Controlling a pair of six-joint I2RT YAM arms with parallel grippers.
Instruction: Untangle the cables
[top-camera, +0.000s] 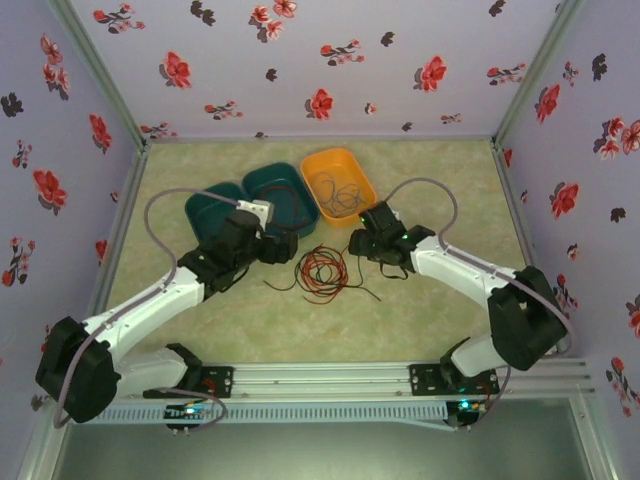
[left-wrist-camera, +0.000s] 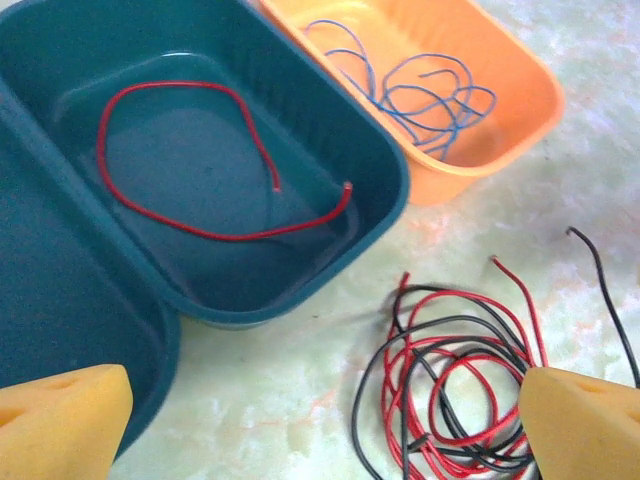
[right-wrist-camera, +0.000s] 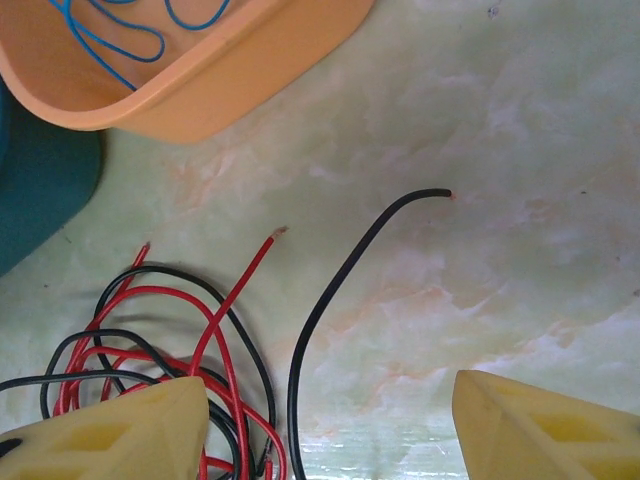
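The left gripper will next pull one red cable from the tangle (left-wrist-camera: 450, 375), grabbing that cable alone by its loose part near the cable's loose end (left-wrist-camera: 521, 289).
The cables lie as a tangle of red and black strands (top-camera: 320, 271) on the table between my two grippers. In the left wrist view the tangle (left-wrist-camera: 450, 375) sits by the right finger (left-wrist-camera: 585, 425) of my left gripper (left-wrist-camera: 320, 435), which is open and holds nothing. One red cable (left-wrist-camera: 190, 165) lies alone in a teal tray (left-wrist-camera: 385, 185). Blue cables (left-wrist-camera: 425, 100) lie in the orange tray (left-wrist-camera: 520, 125). My right gripper (right-wrist-camera: 330, 435) is open above the table, and a loose black strand (right-wrist-camera: 335, 285) runs up between its fingers, untouched. The tangle (right-wrist-camera: 150, 330) reaches under its left finger (right-wrist-camera: 110, 435).
A second teal tray (top-camera: 212, 208) stands to the left of the first (top-camera: 285, 192), and the orange tray (top-camera: 338, 182) is to their right, all behind the tangle. Flowered walls close in the table on three sides. The arms' rail (top-camera: 320, 378) runs along the near edge.
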